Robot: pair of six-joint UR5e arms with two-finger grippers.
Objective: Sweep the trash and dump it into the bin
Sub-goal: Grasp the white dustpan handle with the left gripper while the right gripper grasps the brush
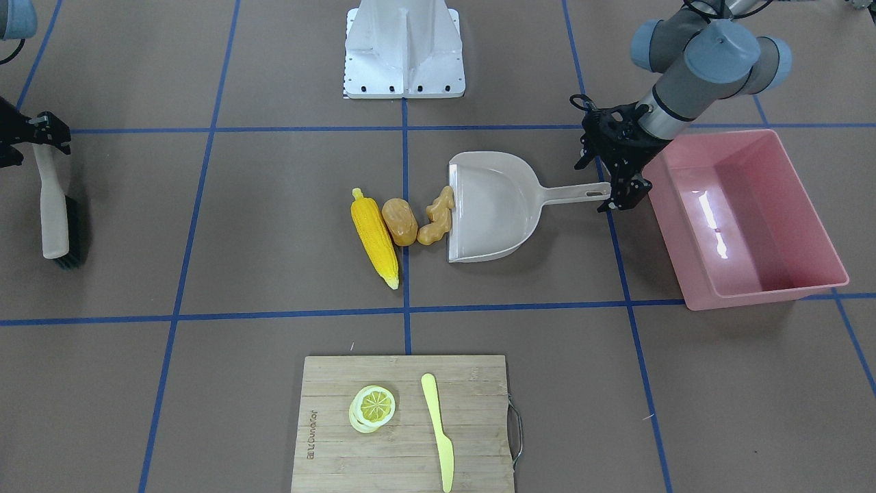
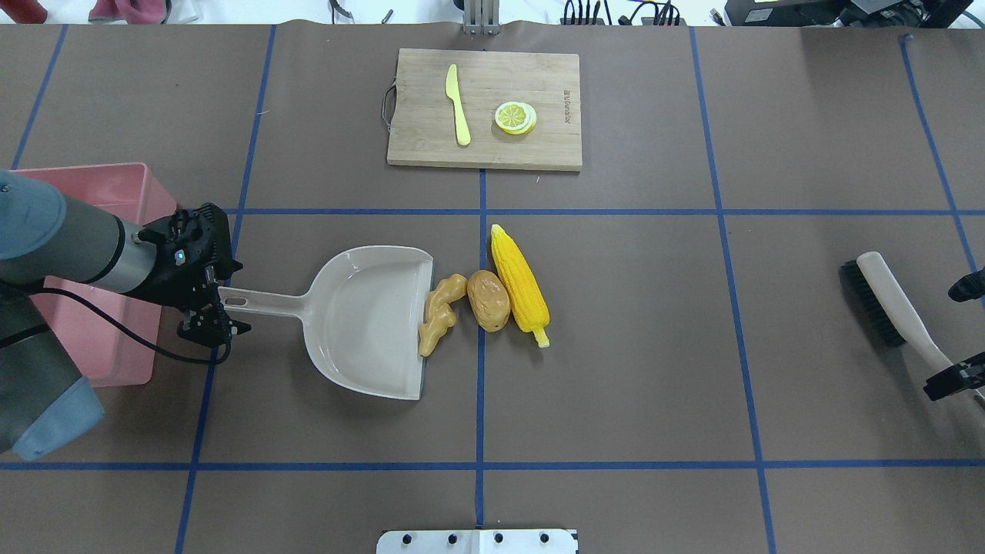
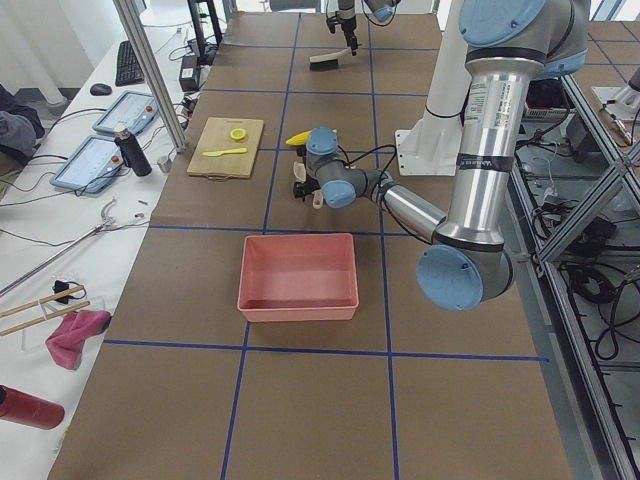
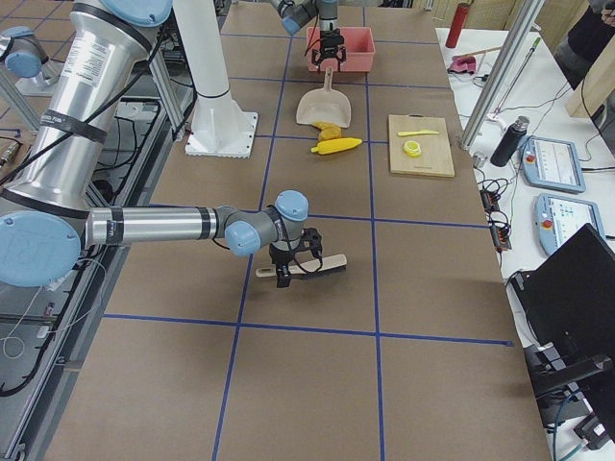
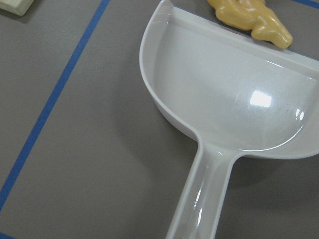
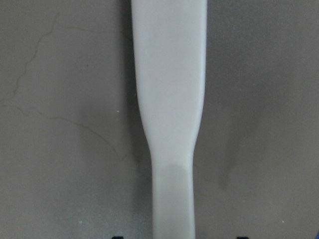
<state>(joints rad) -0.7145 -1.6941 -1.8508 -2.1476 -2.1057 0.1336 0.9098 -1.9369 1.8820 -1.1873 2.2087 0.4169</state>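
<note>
My right gripper grabs the brush by its handle point(image 1: 44, 163) next, to sweep the corn, potato and ginger into the dustpan point(image 1: 493, 205).
The trash lies in a row at the table's middle: a yellow corn cob point(image 1: 374, 236), a tan potato point(image 1: 400, 221) and an orange-tan ginger root point(image 1: 438, 218) that touches the lip of the beige dustpan point(image 1: 493, 205). My left gripper point(image 1: 608, 179) point(image 2: 219, 298) is open, its fingers on either side of the end of the dustpan handle. The pink bin point(image 1: 759, 296) stands just behind that gripper. My right gripper point(image 2: 958, 335) is open astride the handle of the brush point(image 2: 893, 304), which lies on the table far from the trash.
A wooden cutting board point(image 1: 342, 438) with a lemon slice point(image 1: 374, 405) and a pale yellow knife point(image 1: 438, 424) sits at the operators' side. The robot's white base point(image 1: 404, 51) is behind the trash. Blue tape lines cross the brown table.
</note>
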